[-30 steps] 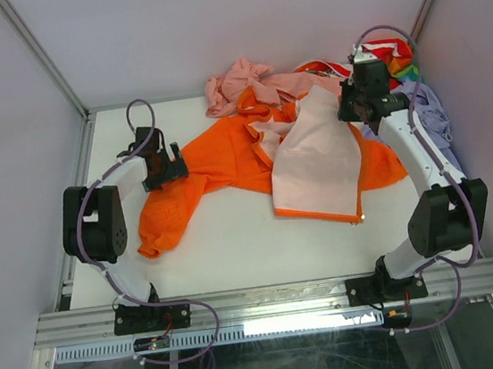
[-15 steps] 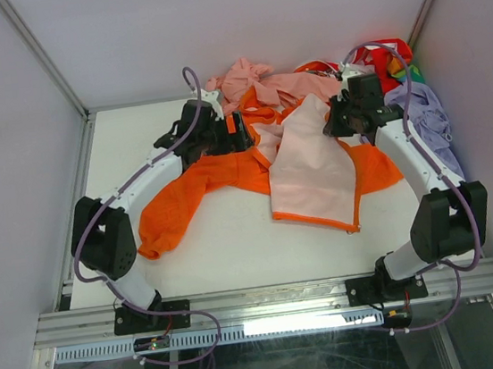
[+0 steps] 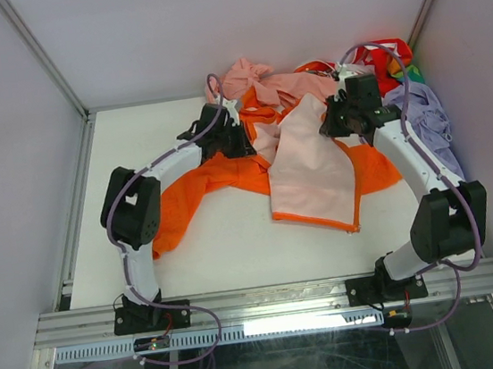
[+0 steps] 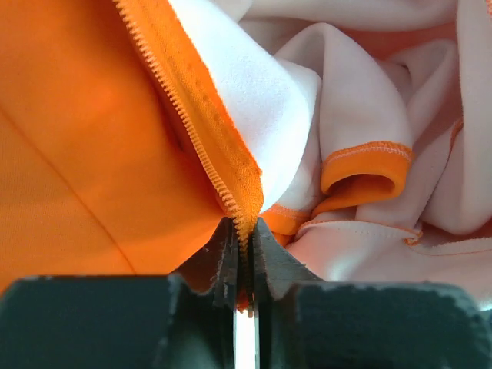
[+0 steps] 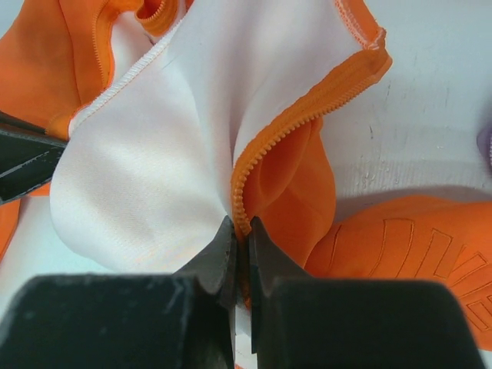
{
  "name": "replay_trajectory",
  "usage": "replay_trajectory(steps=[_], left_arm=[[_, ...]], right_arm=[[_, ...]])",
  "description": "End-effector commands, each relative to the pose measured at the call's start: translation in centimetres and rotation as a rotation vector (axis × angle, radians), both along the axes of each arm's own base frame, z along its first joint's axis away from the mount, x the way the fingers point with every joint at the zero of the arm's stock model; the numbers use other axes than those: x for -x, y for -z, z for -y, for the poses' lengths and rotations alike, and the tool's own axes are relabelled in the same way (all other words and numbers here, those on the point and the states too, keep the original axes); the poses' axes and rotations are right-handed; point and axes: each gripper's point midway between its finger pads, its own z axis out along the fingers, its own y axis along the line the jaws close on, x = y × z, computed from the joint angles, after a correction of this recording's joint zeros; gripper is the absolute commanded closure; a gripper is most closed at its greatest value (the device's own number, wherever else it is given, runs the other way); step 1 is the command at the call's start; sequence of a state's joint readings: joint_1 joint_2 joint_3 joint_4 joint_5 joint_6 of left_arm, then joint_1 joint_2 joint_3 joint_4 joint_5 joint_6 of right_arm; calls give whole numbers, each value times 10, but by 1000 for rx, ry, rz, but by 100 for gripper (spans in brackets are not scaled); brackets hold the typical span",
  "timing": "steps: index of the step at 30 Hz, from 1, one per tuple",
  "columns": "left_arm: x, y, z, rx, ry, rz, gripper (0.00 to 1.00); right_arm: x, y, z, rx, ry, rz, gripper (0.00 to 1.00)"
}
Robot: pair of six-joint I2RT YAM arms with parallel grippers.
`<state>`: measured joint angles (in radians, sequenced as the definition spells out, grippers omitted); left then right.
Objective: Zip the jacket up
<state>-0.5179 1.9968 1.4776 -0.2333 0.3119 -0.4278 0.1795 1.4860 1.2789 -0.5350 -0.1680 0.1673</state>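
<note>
My right gripper needs to keep holding the panel's lifted zipper edge and move it about 7 cm outward and about 5 cm to the left before letting go, because the panel would remain folded over with the lining [image 3: 308, 172] facing up if I opened it now.
The bright orange jacket [image 3: 218, 172] lies open across the table, one front panel folded over so its pale lining [image 3: 308, 172] faces up. My left gripper [image 3: 243, 138] is at the jacket's left front edge near the collar. In the left wrist view this gripper [image 4: 244, 231] is shut on the orange zipper tape [image 4: 192, 138]. My right gripper [image 3: 328, 128] holds the upper edge of the folded panel. In the right wrist view it [image 5: 241, 231] is shut on the toothed zipper edge [image 5: 284, 134], which is lifted into a fold. No zipper slider shows.
A pale pink garment [image 3: 243, 79] is bunched at the back against the jacket's collar. A lilac garment [image 3: 427, 113] and a red, multicoloured cloth [image 3: 388, 54] lie at the back right. White table [image 3: 236, 249] shows in front of the jacket; walls stand close on both sides.
My left arm swung from the left sleeve to the jacket's front edge, and its jaws went from open to shut on the zipper tape. My right gripper drew its held edge slightly left.
</note>
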Motion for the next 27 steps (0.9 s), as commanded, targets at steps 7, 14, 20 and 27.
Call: replay_trajectory(steps=[7,14,20,27], left_arm=[[-39,-176,-194,-323,-381,291,100],[16,-255,-279,-597,-589,363,100],[66,-234,-236,-617,-459,335,100],[137,-171,-79,-293,-79,264,97]], right_arm=[[-48,-93,35,162,161,203,100],[-67,-109,34,219,182,202,100],[-74,-94,-10,175,92,165,100],[-70,-67,-119,28,-168,94,81]])
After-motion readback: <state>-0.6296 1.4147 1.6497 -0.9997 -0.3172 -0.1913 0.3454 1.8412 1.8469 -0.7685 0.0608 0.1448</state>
